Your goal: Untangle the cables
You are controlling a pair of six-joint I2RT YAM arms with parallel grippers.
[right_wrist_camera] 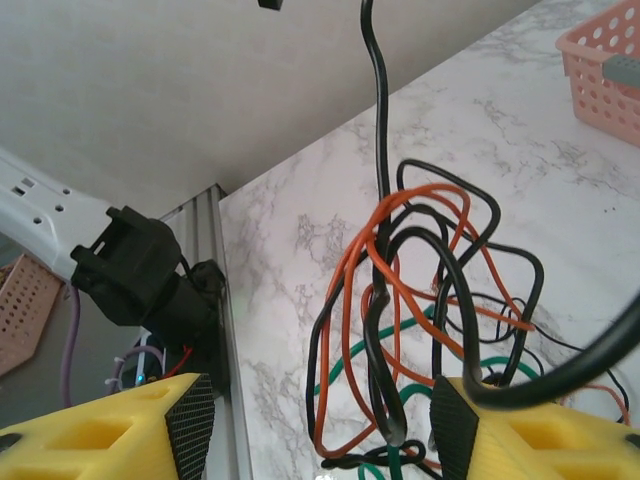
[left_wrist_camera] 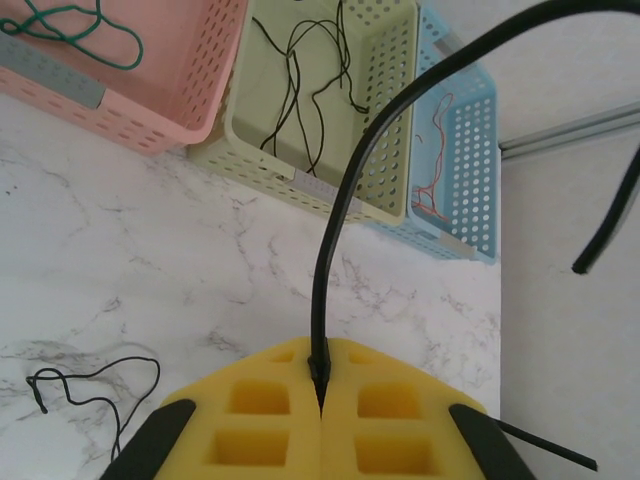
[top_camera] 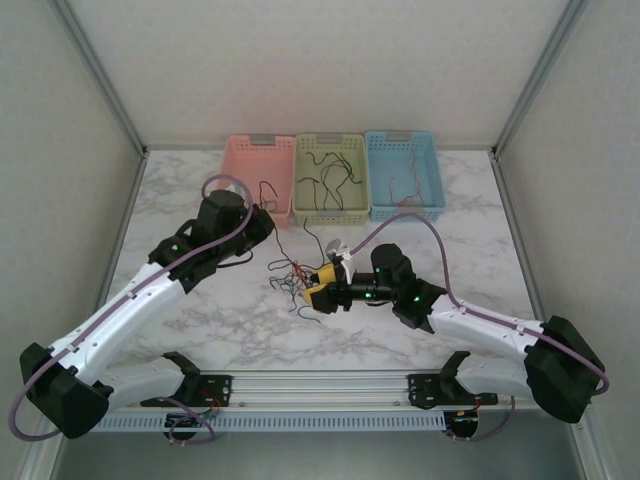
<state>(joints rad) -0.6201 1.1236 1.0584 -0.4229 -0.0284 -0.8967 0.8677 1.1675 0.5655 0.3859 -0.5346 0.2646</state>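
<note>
I should next grab the green cable between my right gripper's fingers to untangle the cables, away from my left gripper's black cable.
A tangle of orange, black and green cables (right_wrist_camera: 420, 300) hangs in the air above the marble table (top_camera: 420, 200), just left of my right gripper (top_camera: 318, 284). My right gripper (right_wrist_camera: 320, 425) stands open with part of the tangle between its fingers, and one black strand (right_wrist_camera: 560, 375) loops over the right finger (right_wrist_camera: 455, 420). A black cable (right_wrist_camera: 376, 90) rises from the tangle. My left gripper (left_wrist_camera: 320, 378) is shut on a black cable (left_wrist_camera: 345, 200) that arcs up and to the right. In the top view the left gripper (top_camera: 263, 224) is near the pink basket.
Three baskets stand along the back: pink (top_camera: 258, 172) with a green cable (left_wrist_camera: 80, 30), green (top_camera: 330, 175) with black cables (left_wrist_camera: 300, 80), blue (top_camera: 404, 172) with a red cable (left_wrist_camera: 435, 150). A black strand of the tangle hangs over the table. Walls enclose the sides.
</note>
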